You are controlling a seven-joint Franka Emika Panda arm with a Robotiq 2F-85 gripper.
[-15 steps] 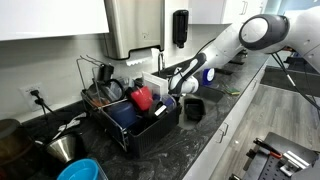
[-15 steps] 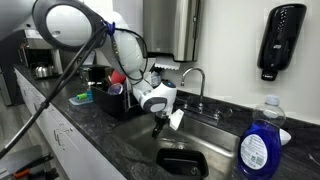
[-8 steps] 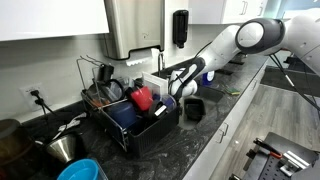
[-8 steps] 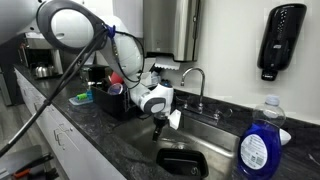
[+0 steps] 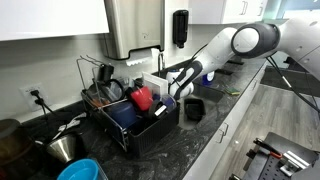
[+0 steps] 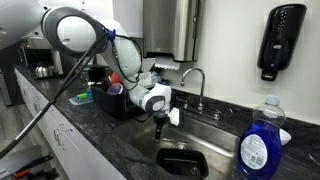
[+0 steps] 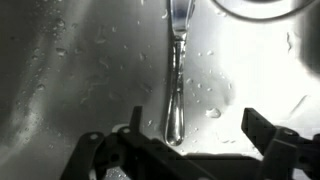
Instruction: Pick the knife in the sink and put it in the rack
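The robot's gripper isn't ready to close yet and should go lower first, then close on the knife, because the knife's rounded handle end [image 7: 175, 125] lies on the bottom of the sink below the gripper's fingers.
The wrist view looks straight down at the wet metal floor of the sink [image 7: 60, 70]. The knife [image 7: 176, 80] lies there lengthwise, its rounded handle end pointing at my gripper [image 7: 195, 130]. The gripper is open, with the handle tip just inside the left finger and nothing held. In both exterior views the gripper [image 5: 172, 100] [image 6: 160, 128] hangs low over the sink [image 6: 215, 132], right beside the black wire rack [image 5: 130, 128] [image 6: 108, 100]. I can make out the knife in the second exterior view, on the sink floor just below the gripper.
A black bowl [image 6: 183, 163] [image 5: 194, 108] sits in the sink close to the gripper. The faucet [image 6: 196, 80] rises behind. A red cup [image 5: 142, 98] and dishes fill the rack. A blue soap bottle [image 6: 258, 146] stands on the counter edge.
The arm has shifted slightly toward the rack side and lowered a little over the sink. The jaws stayed open.
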